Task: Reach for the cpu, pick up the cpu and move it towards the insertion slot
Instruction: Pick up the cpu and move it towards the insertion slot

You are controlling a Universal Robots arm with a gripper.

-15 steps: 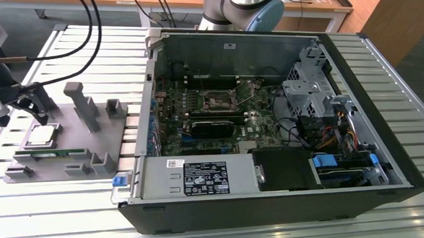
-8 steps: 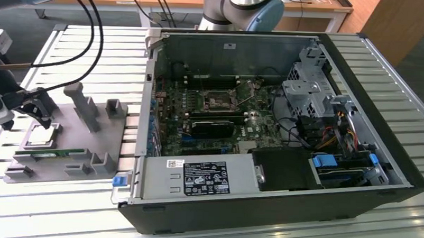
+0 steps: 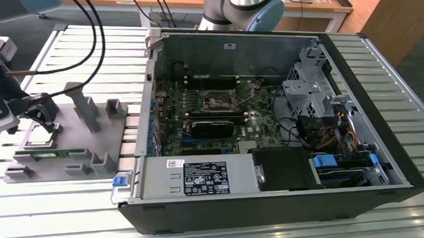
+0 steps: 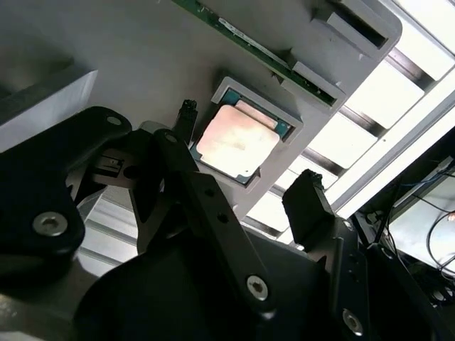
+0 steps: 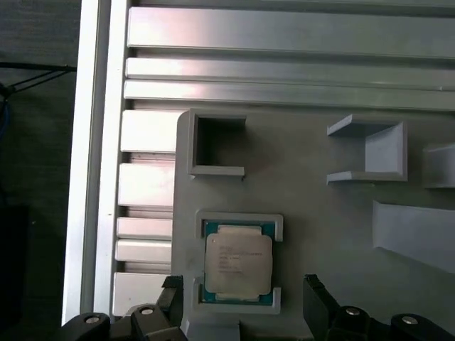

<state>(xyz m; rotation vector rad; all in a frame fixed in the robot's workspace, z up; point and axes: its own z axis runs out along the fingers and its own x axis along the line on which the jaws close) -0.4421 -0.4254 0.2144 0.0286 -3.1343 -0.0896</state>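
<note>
My gripper needs to go lower before it closes on the silver CPU [image 5: 239, 263] in its grey tray hollow [image 5: 239, 217]. The gripper's fingers are above the CPU in the wrist view.
The cpu [image 3: 40, 140] is a flat silver square lying in a shallow recess of the grey plastic tray [image 3: 70, 138] at the exterior view's left. Both wrist views show the cpu [image 4: 238, 142] [image 5: 238, 259] between my two black fingers. My gripper [image 3: 45, 124] [image 4: 246, 153] [image 5: 243, 295] hovers just over the chip, open, with one finger on each side and a gap to the chip's edges. The insertion slot [image 3: 218, 100] is the square silver-framed socket on the motherboard inside the open computer case.
A green memory stick [image 3: 50, 154] lies on the tray near the cpu. Upright grey posts [image 3: 85, 106] rise from the tray beside my gripper. The grey case wall [image 3: 151, 95] stands between tray and motherboard. Black cables [image 3: 95, 25] hang over the slatted metal table [image 3: 80, 51].
</note>
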